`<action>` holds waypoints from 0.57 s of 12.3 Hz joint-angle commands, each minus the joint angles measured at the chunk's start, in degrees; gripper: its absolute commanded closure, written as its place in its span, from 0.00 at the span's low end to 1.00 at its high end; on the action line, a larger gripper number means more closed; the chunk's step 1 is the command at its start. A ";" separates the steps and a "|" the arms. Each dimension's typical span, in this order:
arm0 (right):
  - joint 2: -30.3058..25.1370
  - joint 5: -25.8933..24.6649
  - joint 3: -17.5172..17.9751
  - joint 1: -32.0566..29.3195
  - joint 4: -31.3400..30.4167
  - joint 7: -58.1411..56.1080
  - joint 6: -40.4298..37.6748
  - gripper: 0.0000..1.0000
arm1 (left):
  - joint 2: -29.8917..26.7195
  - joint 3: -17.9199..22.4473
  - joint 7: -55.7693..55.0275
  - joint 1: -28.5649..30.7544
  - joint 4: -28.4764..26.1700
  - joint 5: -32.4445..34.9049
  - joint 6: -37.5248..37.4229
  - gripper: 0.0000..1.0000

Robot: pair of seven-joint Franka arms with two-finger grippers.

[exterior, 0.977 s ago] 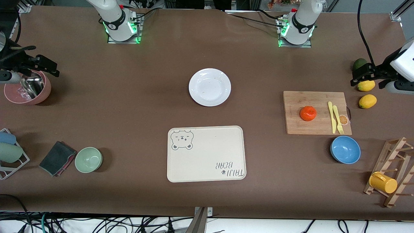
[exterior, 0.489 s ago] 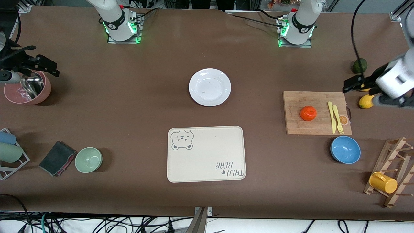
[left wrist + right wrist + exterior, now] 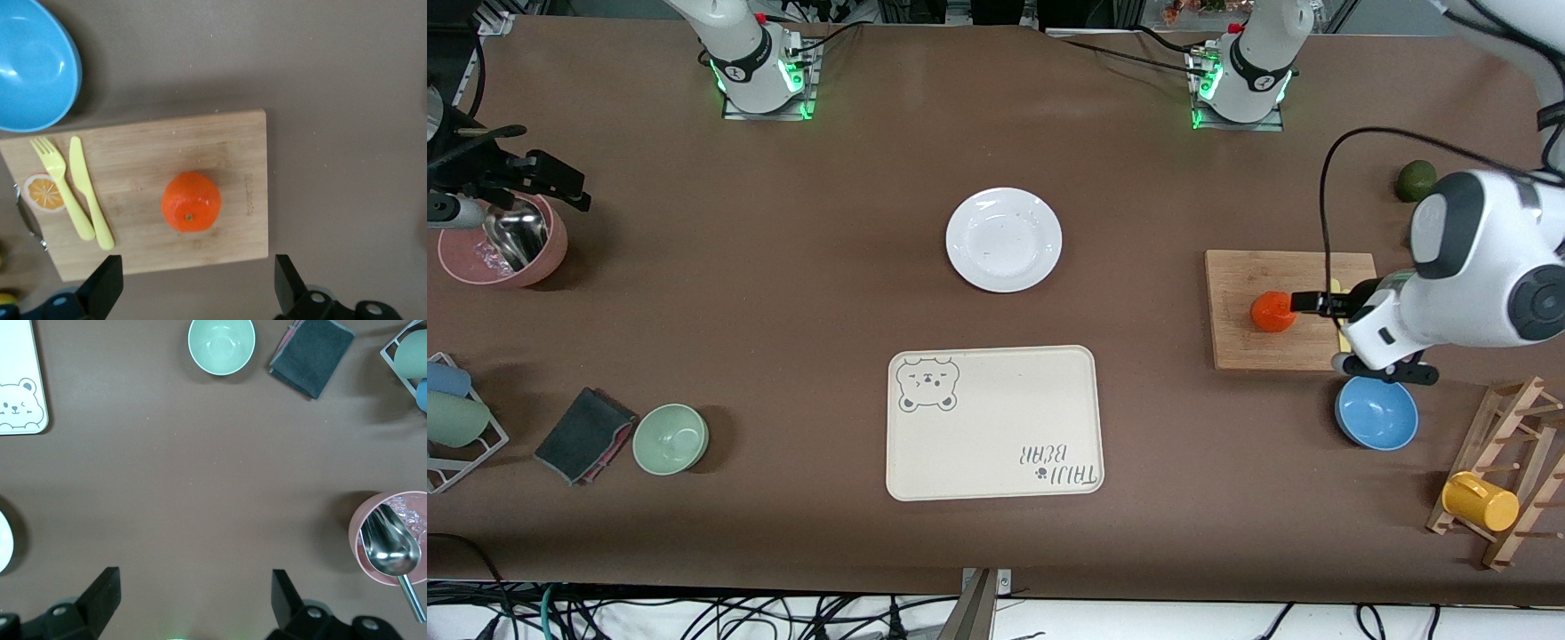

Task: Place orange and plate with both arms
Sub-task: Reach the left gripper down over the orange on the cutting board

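Observation:
I need to place the orange (image 3: 1270, 313) on the white plate (image 3: 1004, 239), so next I should grab the orange by its round sides with my left gripper.
The orange (image 3: 1270, 313) (image 3: 191, 202) rests on a wooden cutting board (image 3: 1258, 351) toward the left arm's end of the table. My left gripper (image 3: 193, 293) hangs open in the air over the board's edge next to the orange, with nothing between its fingers (image 3: 101, 285). The arm's hand hides part of the board in the front view. The white plate (image 3: 1004, 239) lies alone mid-table, farther from the front camera than the cream tray (image 3: 996, 422). My right gripper (image 3: 193, 607) waits open and empty by the pink bowl (image 3: 507, 249) at the right arm's end.
A yellow fork and knife (image 3: 83, 193) lie on the board, and a blue bowl (image 3: 1376, 418) sits just nearer the camera. A green fruit (image 3: 1415, 180) and a wooden rack with a yellow cup (image 3: 1480, 502) are close. A green bowl (image 3: 671, 438) and a dark cloth (image 3: 585, 434) sit toward the right arm's end.
My left arm has swung in from the lemons at the table's end to above the cutting board and the orange. The right arm has not moved.

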 commanded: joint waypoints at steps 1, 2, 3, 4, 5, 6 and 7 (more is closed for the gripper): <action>-0.87 0.26 0.15 -0.10 -0.46 0.35 -0.34 0.00 | -3.70 0.33 0.23 -0.20 -7.79 -0.78 6.10 0.00; -0.87 0.26 0.24 -0.10 -0.46 0.35 -0.34 0.00 | -4.75 0.33 0.06 -0.20 -11.73 -0.87 10.66 0.00; -0.87 0.26 0.24 -0.10 -0.46 0.35 -0.34 0.00 | -5.89 0.24 0.06 -0.11 -16.03 -0.78 15.83 0.00; -0.87 0.26 0.24 -0.10 -0.46 0.43 -0.42 0.00 | -6.86 0.24 -0.03 -0.03 -19.99 -0.87 20.85 0.00; -0.87 0.26 0.24 -0.10 -0.46 0.35 -0.42 0.00 | -6.96 0.24 -0.64 -0.11 -22.73 -0.87 24.55 0.00; -0.87 0.26 0.24 -0.10 -0.46 0.43 -0.42 0.00 | -6.61 0.24 -2.82 -0.29 -23.97 -0.78 25.89 0.00; -0.95 0.26 0.24 -0.10 -0.46 0.35 -0.42 0.00 | -6.26 -0.10 -3.63 -0.46 -24.77 -0.78 26.52 0.00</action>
